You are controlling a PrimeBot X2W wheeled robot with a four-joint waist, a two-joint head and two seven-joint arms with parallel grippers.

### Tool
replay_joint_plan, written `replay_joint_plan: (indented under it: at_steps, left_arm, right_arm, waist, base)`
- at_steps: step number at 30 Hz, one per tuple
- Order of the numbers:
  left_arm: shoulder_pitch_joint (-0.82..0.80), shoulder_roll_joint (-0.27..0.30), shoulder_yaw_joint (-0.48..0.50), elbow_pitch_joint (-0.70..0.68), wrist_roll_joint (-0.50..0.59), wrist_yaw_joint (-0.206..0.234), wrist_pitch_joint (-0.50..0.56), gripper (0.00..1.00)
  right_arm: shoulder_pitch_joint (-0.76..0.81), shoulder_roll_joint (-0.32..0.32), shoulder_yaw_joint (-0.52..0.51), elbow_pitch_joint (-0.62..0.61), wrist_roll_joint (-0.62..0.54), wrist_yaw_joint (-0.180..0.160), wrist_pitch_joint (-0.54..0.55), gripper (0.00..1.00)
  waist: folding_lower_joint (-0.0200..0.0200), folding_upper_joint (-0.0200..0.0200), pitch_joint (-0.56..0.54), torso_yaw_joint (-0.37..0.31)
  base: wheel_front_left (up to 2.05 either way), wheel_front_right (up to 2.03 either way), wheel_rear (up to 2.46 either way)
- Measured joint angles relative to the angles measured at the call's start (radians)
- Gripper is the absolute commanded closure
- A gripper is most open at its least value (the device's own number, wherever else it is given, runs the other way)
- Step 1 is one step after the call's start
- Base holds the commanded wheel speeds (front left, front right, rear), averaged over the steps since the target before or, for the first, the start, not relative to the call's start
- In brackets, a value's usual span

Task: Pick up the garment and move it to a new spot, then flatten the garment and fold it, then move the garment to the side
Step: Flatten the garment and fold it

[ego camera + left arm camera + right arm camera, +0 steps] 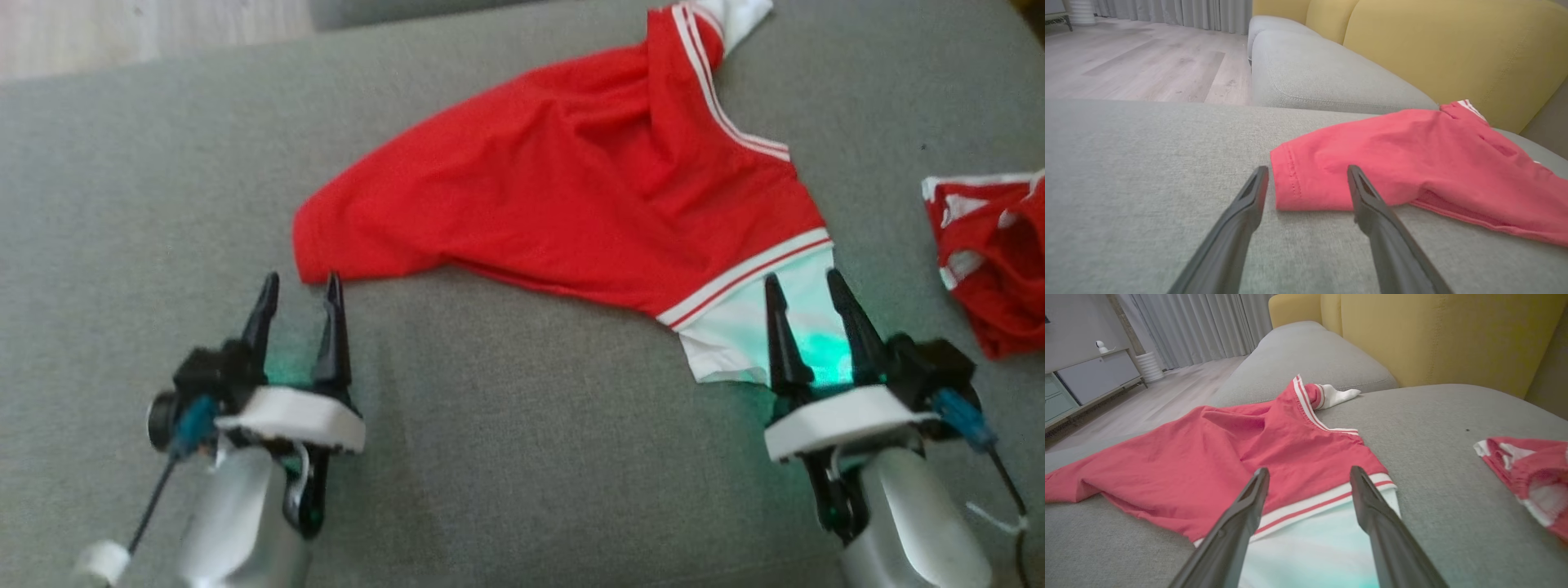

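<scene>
The garment [571,188] has a red body that needs to spread flat for folding. My left gripper should grab it next by the corner of its stitched hem [310,273].
A red garment [571,188] with white stripes and white sleeve ends lies spread and rumpled on the grey sofa seat [506,457]. My left gripper [300,286] stands open just below its lower left red corner [1306,183], fingers either side of the hem, not gripping. Over the white sleeve end [735,335] at the lower right, my right gripper [804,282] is open with the cloth [1310,539] lying between its fingers. The far sleeve [1335,396] is folded over at the top.
A second red and white cloth [988,261] lies bunched at the right edge of the seat [1531,477]. Yellow back cushions [1453,53] rise behind the seat. Wooden floor [1126,69] lies beyond the sofa's far left edge.
</scene>
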Motion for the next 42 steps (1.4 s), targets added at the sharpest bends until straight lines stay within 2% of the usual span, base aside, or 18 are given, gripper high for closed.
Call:
replay_joint_plan:
  at_steps: [6, 13, 14, 15, 16, 23, 28, 33, 38, 42]
  left_arm:
    - [-0.113, 0.006, 0.028, 0.146, -0.036, -0.017, 0.0, 0.0]
    - [-0.205, 0.014, 0.036, 0.2, -0.036, -0.018, -0.005, 0.0]
    - [-0.21, 0.015, 0.029, 0.201, -0.036, -0.018, -0.005, 0.3]
    - [-0.213, 0.016, 0.024, 0.205, -0.039, -0.018, -0.005, 0.83]
    - [-0.214, 0.018, 0.017, 0.207, -0.045, -0.018, -0.005, 1.0]
    - [-0.206, 0.022, -0.06, 0.197, -0.082, -0.022, -0.004, 1.0]
    - [-0.144, 0.021, -0.074, 0.016, -0.05, -0.026, -0.004, 1.0]
    - [-0.021, 0.007, -0.142, -0.156, -0.024, -0.026, -0.004, 1.0]
    - [0.108, 0.003, -0.187, -0.283, -0.025, -0.026, -0.004, 1.0]
    - [0.141, 0.004, -0.192, -0.269, -0.024, -0.026, -0.004, 1.0]
  right_arm:
    - [-0.036, 0.0, 0.031, -0.016, 0.01, 0.0, 0.0, 0.0]
    - [-0.037, 0.0, 0.035, -0.016, 0.01, 0.0, 0.0, 0.0]
    - [-0.038, 0.0, 0.038, -0.015, 0.01, 0.0, 0.0, 0.0]
    - [-0.038, 0.0, 0.043, -0.012, 0.014, 0.0, 0.0, 0.0]
    - [-0.04, 0.0, 0.049, -0.009, 0.017, 0.0, 0.0, 0.0]
    - [-0.047, 0.0, 0.06, 0.021, 0.042, 0.0, 0.0, 0.0]
    - [-0.037, -0.001, 0.057, 0.038, 0.052, 0.0, 0.0, 0.0]
    - [0.03, -0.001, 0.043, 0.065, 0.061, 0.0, 0.0, 0.0]
    - [0.073, -0.001, 0.029, 0.084, 0.073, 0.0, 0.0, 0.0]
    - [0.071, 0.0, 0.033, 0.083, 0.077, 0.0, 0.0, 0.0]
  waist:
    - [0.0001, 0.0, 0.073, -0.022]
    - [-0.0001, 0.0, 0.115, -0.037]
    - [-0.0001, 0.0, 0.116, -0.037]
    - [-0.0001, 0.0, 0.115, -0.037]
    - [-0.0001, 0.0, 0.114, -0.037]
    - [-0.0002, 0.0, 0.078, -0.016]
    - [-0.0003, 0.0, 0.027, 0.021]
    - [-0.0004, 0.0, -0.033, 0.087]
    - [-0.0005, 0.0, -0.09, 0.19]
    - [-0.0005, 0.0, -0.105, 0.23]
  base:
    - [0.0, 0.0, 0.0]
    - [0.0, 0.0, 0.0]
    - [0.0, 0.0, 0.0]
    - [0.0, 0.0, 0.0]
    - [0.0, 0.0, 0.0]
    - [0.0, 0.0, 0.0]
    - [0.0, 0.0, 0.0]
    - [0.0, 0.0, 0.0]
    - [0.0, 0.0, 0.0]
    - [0.0, 0.0, 0.0]
